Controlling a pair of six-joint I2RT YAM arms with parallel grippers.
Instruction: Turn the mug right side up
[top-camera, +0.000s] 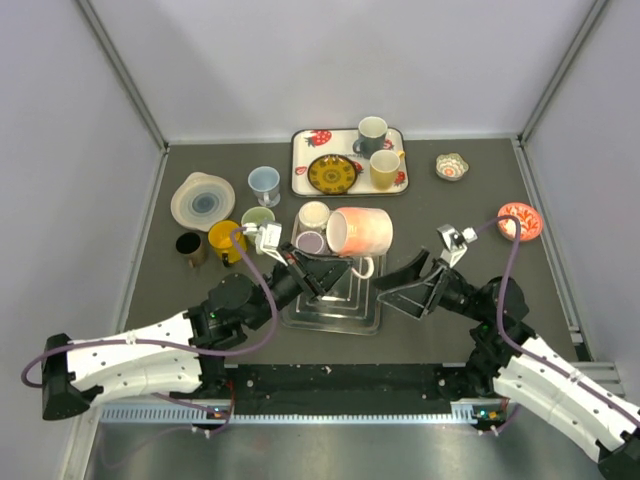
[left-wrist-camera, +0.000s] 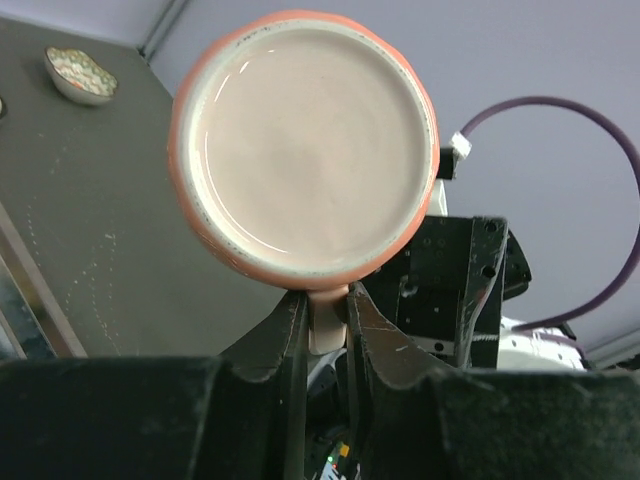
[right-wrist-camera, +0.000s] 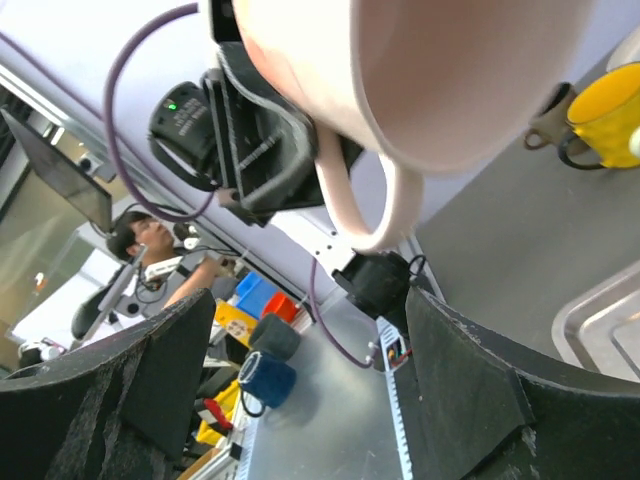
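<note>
The mug needs to be set right side up, so my right gripper should next grab it by its handle (top-camera: 368, 269) (right-wrist-camera: 388, 222) from the mug's open-rim side. That leaves the mug's base free.
A pink-orange mug (top-camera: 362, 232) with a pale handle hangs on its side above the metal tray (top-camera: 350, 308). My left gripper (top-camera: 348, 268) is shut on the mug's handle (left-wrist-camera: 327, 328); in the left wrist view (left-wrist-camera: 327, 300) the mug's round pale face (left-wrist-camera: 305, 140) points at the camera. My right gripper (top-camera: 397, 285) is open and empty, just right of and below the mug. In the right wrist view (right-wrist-camera: 310, 320) the mug's side (right-wrist-camera: 450, 70) and handle loop (right-wrist-camera: 372, 200) hang above the spread jaws, not touching them.
A strawberry-print tray (top-camera: 300, 170) with two mugs and a plate stands at the back. A yellow mug (top-camera: 225, 240), a dark cup (top-camera: 190, 247), several small cups and a plate stack (top-camera: 203, 198) sit left. Bowls (top-camera: 452, 166) (top-camera: 520, 220) sit right.
</note>
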